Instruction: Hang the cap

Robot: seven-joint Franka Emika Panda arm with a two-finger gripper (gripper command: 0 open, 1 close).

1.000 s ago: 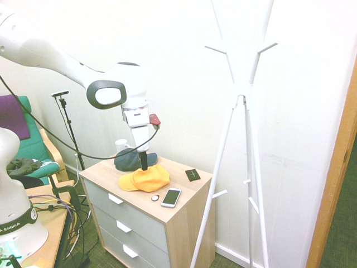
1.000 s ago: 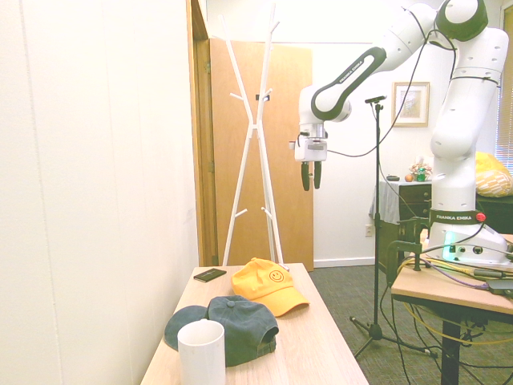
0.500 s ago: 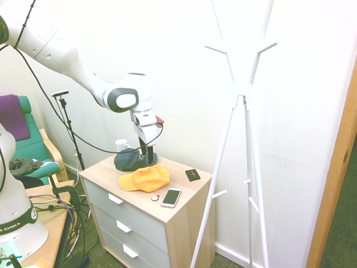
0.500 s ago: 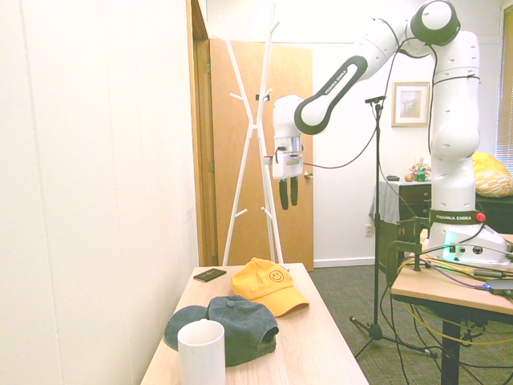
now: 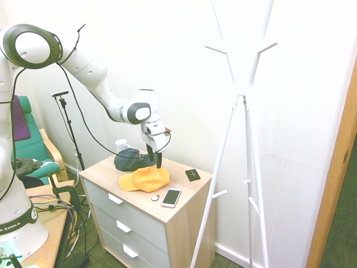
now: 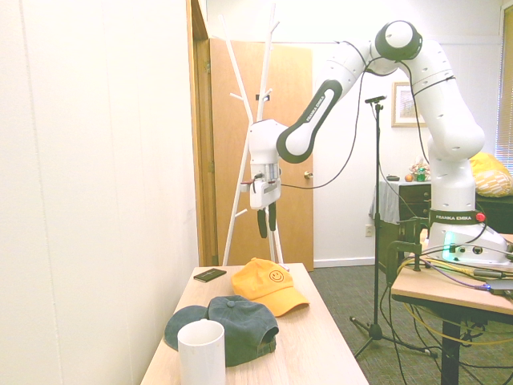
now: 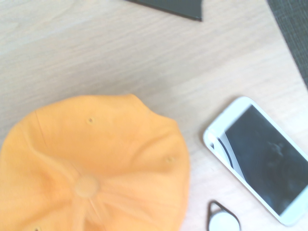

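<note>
The gripper pinches the cap by its top point(image 6: 256, 266) point(image 7: 86, 186) next, since the cap's soft top stands up in loose folds around its button.
The cap point(image 5: 145, 178) is yellow-orange and lies flat on the wooden dresser top point(image 5: 101, 170), brim toward the room. In the second exterior view the cap point(image 6: 268, 285) shows a small smiley emblem. My gripper point(image 5: 158, 163) hangs just above the cap's crown, pointing down, apart from the fabric. Seen from the other side, the gripper point(image 6: 266, 228) stands open with a gap between its dark fingers point(image 6: 261, 225) and nothing in them. The wrist view looks straight down on the cap point(image 7: 96, 178). The white coat rack point(image 5: 240, 95) stands beside the dresser, against the wall.
A dark blue-grey cap point(image 5: 131, 160) and a white mug point(image 5: 121, 145) sit behind the yellow one. A white phone point(image 5: 171, 197), a small round tag point(image 5: 155, 197) and a black card point(image 5: 192, 175) lie on the dresser near the cap. The wall runs close behind.
The arm has swung in over the dresser and come down toward the rack side. The gripper now hangs over the yellow cap, still open. The caps have not moved.
</note>
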